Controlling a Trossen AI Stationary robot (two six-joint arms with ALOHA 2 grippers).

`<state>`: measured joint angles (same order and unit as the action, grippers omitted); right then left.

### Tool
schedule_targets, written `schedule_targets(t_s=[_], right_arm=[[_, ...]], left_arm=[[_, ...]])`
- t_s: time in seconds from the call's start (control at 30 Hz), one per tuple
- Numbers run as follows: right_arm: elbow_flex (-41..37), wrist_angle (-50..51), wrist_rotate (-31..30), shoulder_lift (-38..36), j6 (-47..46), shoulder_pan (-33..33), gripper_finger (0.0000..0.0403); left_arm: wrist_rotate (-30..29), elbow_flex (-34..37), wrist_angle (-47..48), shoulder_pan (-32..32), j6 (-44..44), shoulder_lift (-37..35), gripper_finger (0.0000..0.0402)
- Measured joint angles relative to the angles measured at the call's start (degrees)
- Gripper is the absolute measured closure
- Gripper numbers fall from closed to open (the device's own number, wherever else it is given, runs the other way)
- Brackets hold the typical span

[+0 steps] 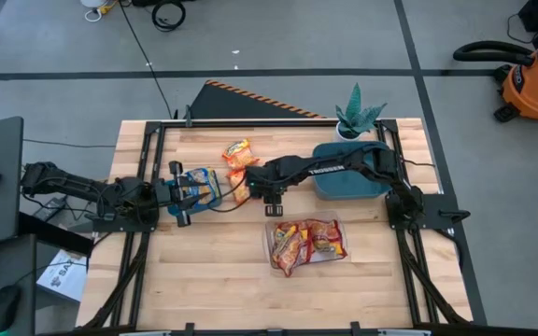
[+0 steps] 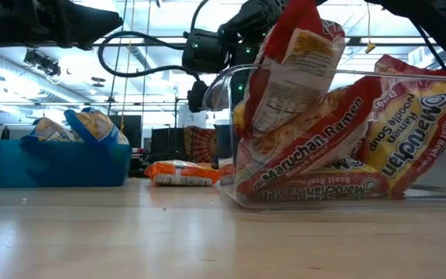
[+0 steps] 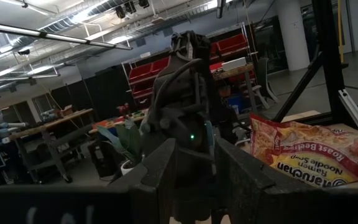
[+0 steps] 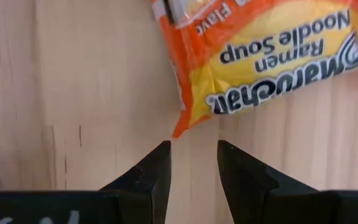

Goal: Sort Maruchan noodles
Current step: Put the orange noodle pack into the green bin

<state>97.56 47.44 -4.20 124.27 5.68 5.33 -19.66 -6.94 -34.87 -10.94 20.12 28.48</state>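
Note:
The orange packet has to go into the teal bin, so I should next pick it up with my right gripper by its corner (image 4: 196,112) beside the Maruchan logo.
Ramen packets lie about the table. An orange-trimmed packet (image 1: 239,189) (image 4: 266,56) lies flat on the wood, its corner just ahead of my right gripper (image 1: 273,200) (image 4: 193,163). That gripper points down, narrowly open and holding nothing. Another orange packet (image 1: 239,153) lies nearer the far edge. A blue-trimmed packet (image 1: 204,185) shows at my left gripper (image 1: 185,192) (image 3: 201,180), which lies level and points toward the table's right; its fingers stand apart. Red-trimmed packets (image 1: 306,243) (image 2: 339,147) fill a clear tub (image 2: 231,194). Blue-trimmed packets (image 2: 76,128) sit in a blue bin (image 2: 60,164). My left gripper is over the near end of the blue-trimmed packet (image 1: 194,189) in the high view, but the gripper itself covers that spot and the wrist view shows no packet between the fingers. It does not touch the packet.
The right arm (image 1: 325,170) reaches over the blue bin (image 1: 374,187) from the right. A potted plant (image 1: 357,116) stands at the far edge. The clear tub (image 1: 271,235) sits toward the near side, one red packet (image 2: 296,62) sticking up out of it. Bare wood (image 1: 194,271) lies near left.

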Motion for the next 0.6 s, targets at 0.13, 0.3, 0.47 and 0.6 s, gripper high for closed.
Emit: schedule_targets(t_s=[0.13, 0.3, 0.47, 0.6], right_arm=[[0.0, 0.1, 5.1, 0.0, -3.1, 0.8, 0.0266], [0.0, -0.2, 5.7, 0.0, -6.8, 1.2, 0.0266], [0.0, -2.9, 5.5, 0.3, -8.9, 1.1, 0.0266], [-0.2, -3.7, 5.4, 1.3, -10.2, 1.4, 0.0266]], left_arm=[[0.0, 0.0, 0.0, 0.0, 0.0, 0.0, 0.0285], [0.0, 0.0, 0.0, 0.0, 0.0, 0.0, 0.0285], [0.0, 0.0, 0.0, 0.0, 0.0, 0.0, 0.0285], [0.0, 0.0, 0.0, 0.0, 0.0, 0.0, 0.0285]])
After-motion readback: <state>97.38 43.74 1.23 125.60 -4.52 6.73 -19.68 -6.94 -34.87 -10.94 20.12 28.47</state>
